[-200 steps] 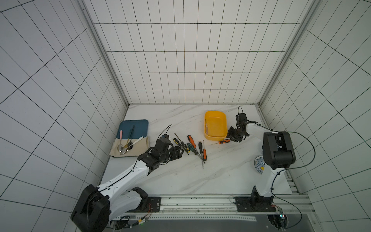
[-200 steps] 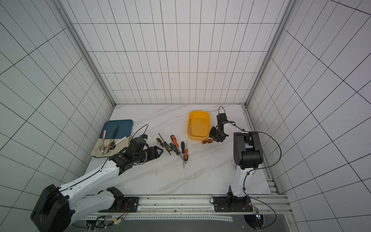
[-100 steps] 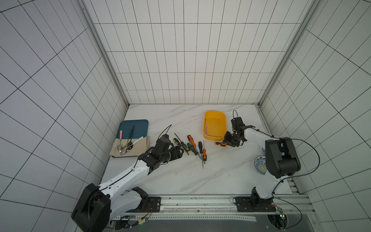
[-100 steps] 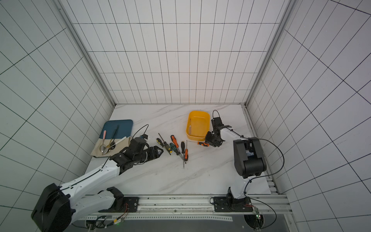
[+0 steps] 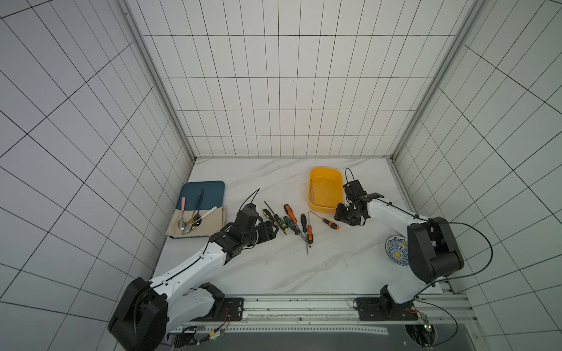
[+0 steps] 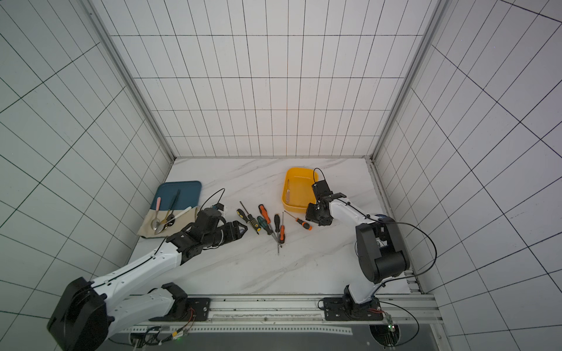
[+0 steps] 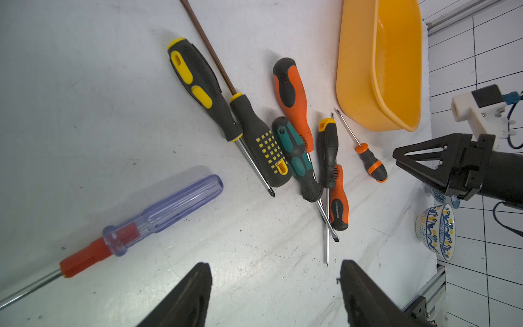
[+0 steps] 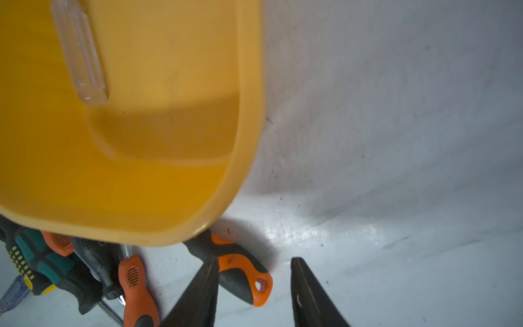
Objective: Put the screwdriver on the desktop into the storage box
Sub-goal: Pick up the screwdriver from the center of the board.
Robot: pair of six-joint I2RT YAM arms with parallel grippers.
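I should next grab the small orange-and-black screwdriver (image 5: 327, 223) across its handle end with my right gripper, so its stem is free to lay into the storage box.
The yellow storage box (image 5: 322, 208) (image 6: 296, 207) (image 8: 249, 113) stands on the white desktop (image 5: 334, 261) with a clear-handled screwdriver (image 5: 311, 190) (image 8: 80, 56) inside. A small orange-and-black screwdriver (image 5: 327, 223) (image 6: 301, 224) (image 8: 243, 271) lies on the desktop in front of the box. My right gripper (image 5: 338, 213) (image 8: 254, 260) is open low over its handle end, one finger crossing the handle. Several more screwdrivers (image 5: 289, 221) (image 7: 294, 147) lie in a loose pile at the middle. My left gripper (image 5: 272, 232) (image 7: 276, 266) hovers open and empty beside them.
A dark-blue tray (image 5: 209, 188) with a beige cloth and spoons sits at the left. A blue-patterned bowl (image 5: 395, 250) (image 7: 435, 229) stands by the right arm's base. A blue clear-handled screwdriver (image 7: 158, 209) lies near my left gripper. Tiled walls close three sides.
My right gripper has moved left and down past the box's front corner and its jaws have opened. The small orange screwdriver at its tips now lies on the desktop. The left arm is still.
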